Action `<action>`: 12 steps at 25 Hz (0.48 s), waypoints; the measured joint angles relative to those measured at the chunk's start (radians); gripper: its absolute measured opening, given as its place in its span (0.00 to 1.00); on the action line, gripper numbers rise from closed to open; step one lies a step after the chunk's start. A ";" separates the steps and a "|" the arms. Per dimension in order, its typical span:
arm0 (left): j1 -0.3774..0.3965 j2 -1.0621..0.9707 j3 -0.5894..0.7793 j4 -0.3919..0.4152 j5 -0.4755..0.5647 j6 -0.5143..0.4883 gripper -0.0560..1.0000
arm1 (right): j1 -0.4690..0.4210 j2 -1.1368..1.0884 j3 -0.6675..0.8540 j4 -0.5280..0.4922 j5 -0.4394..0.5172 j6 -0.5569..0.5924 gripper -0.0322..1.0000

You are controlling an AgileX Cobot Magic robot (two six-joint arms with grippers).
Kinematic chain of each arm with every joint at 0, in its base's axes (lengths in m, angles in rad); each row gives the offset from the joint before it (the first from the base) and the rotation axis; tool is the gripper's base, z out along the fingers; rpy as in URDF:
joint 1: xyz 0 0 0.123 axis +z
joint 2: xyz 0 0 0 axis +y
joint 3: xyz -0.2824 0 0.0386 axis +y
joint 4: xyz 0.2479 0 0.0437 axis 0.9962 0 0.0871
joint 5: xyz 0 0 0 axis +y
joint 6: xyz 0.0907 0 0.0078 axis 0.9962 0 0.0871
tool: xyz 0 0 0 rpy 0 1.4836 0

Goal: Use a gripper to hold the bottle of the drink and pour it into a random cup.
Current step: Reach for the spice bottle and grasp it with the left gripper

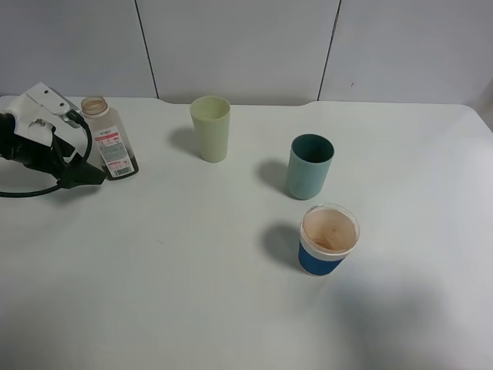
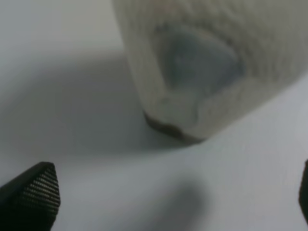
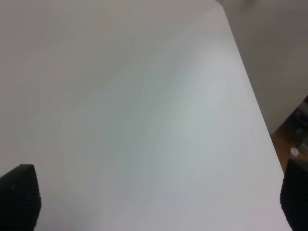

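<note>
I should next pick up the bottle by its labelled body (image 1: 114, 149) with my left gripper, so that it can pour the drink into a cup (image 1: 209, 127).
The bottle of the drink (image 1: 109, 139) stands uncapped at the far left of the white table (image 1: 192, 293), with a little dark liquid at its base. My left gripper (image 1: 85, 148) sits just left of it, open wide, and touches nothing. In the left wrist view the bottle (image 2: 207, 67) looms blurred just beyond the left gripper (image 2: 168, 202), whose black fingertips (image 2: 33, 195) stand far apart. The pale yellow-green cup (image 1: 210, 128) stands upright to the right of the bottle. My right gripper (image 3: 156, 197) is open over bare table and does not show in the exterior view.
A teal cup (image 1: 310, 166) stands right of centre. A white cup with a blue sleeve (image 1: 329, 240) stands nearer the front. A black cable (image 1: 31, 191) loops from the left arm. The table's edge (image 3: 255, 110) and the floor beyond show in the right wrist view.
</note>
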 joint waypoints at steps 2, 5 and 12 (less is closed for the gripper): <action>0.000 0.000 0.000 -0.046 0.015 0.030 0.98 | 0.000 0.000 0.000 0.000 0.000 0.000 0.99; 0.000 0.000 0.000 -0.116 0.041 0.087 0.98 | 0.000 0.000 0.000 0.000 0.000 0.000 0.99; 0.002 0.032 -0.001 -0.245 0.077 0.204 0.98 | 0.000 0.000 0.000 0.000 0.000 0.000 0.99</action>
